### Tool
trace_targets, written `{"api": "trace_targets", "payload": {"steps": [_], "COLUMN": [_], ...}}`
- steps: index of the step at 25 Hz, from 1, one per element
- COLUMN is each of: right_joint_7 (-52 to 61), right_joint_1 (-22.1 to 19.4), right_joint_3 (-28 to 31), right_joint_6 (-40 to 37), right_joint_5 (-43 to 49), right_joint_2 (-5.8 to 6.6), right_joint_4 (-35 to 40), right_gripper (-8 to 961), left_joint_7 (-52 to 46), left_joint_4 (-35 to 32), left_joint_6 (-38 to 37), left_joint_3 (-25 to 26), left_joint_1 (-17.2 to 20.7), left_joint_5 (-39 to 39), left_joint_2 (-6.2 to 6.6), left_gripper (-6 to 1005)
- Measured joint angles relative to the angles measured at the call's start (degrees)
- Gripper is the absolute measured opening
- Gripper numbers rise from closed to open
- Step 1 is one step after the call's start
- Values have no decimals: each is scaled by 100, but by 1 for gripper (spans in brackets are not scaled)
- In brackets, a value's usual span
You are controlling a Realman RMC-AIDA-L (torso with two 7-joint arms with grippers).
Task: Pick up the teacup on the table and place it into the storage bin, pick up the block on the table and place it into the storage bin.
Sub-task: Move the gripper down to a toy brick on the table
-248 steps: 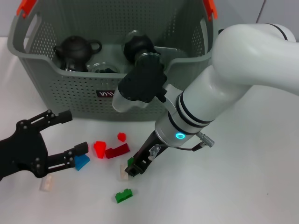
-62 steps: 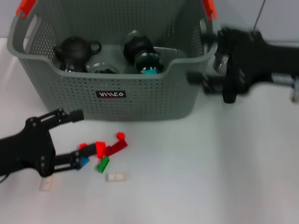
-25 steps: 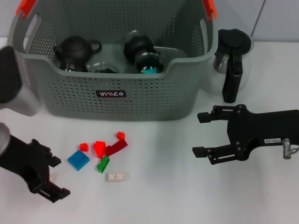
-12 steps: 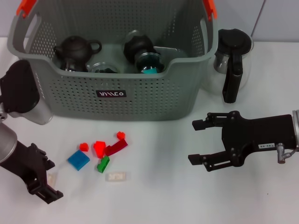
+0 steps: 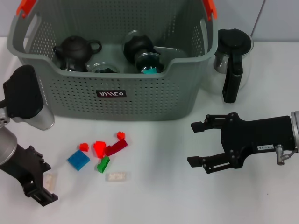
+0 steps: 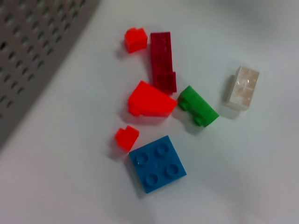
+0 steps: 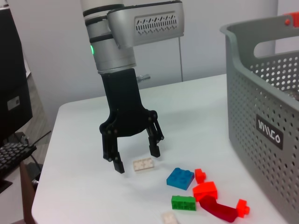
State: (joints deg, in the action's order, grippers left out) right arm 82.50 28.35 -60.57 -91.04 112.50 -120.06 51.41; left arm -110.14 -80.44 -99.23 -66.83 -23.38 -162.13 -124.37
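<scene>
My left gripper closes next, since its fingers stand on either side of the pale block in the head view and closing would catch it.
The grey storage bin (image 5: 112, 95) stands at the back with dark teaware inside; its perforated wall also shows in the right wrist view (image 7: 261, 116). No teacup shows on the table. Several blocks lie in front of it: a blue one (image 5: 78, 159), red ones (image 5: 99, 148), a green one (image 5: 103, 164) and a white one (image 5: 117, 176). A pale block (image 7: 144, 164) lies apart at the left. My left gripper (image 7: 138, 159) points down, open, its fingers either side of that pale block. My right gripper (image 5: 195, 143) hovers open and empty right of the blocks.
A glass pitcher (image 5: 232, 60) with a black handle stands right of the bin. In the left wrist view the blue block (image 6: 157, 163), green block (image 6: 197, 106) and white block (image 6: 241, 87) lie close together beside the bin wall (image 6: 32, 51).
The right arm has drawn back from the blocks to the right side. The left arm has swung upright and lowered its gripper at the pale block. In the last half second both barely shifted.
</scene>
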Motion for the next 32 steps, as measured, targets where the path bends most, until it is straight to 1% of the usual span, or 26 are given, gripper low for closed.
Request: {"api": "trace_targets", "payload": {"steps": [5,10,14,22,27,32], "right_joint_7": [30,52,64,133,150,193], "right_joint_1": [13,15,27,40,51,91], "right_joint_3": [-10,-10,-8,-7,-7,-7], "right_joint_6": [-2,-2,-26,-17,-23,-26], "right_joint_5": [46,52,53,54,100,114], "right_joint_2": [-10,-4,0,10,10,9], "right_joint_4": [0,0,0,0,0,0], "right_gripper": [915,915,915,915,915,915], "left_joint_7": [111,124,151,159,120,140], "left_joint_4": [-15,18,16,-36,51,53], "left_joint_6": [140,303,329,397,305,279], "left_joint_3": [-44,-129,-269,-363,-259,-250], "left_joint_1": [58,90,119,153,70,85], "left_joint_5": [-76,-140,-149,-153,-146,-137], "left_joint_2": [-16,-21,-19,-30,-5,0], "left_gripper": [850,715,680,618,607,474]}}
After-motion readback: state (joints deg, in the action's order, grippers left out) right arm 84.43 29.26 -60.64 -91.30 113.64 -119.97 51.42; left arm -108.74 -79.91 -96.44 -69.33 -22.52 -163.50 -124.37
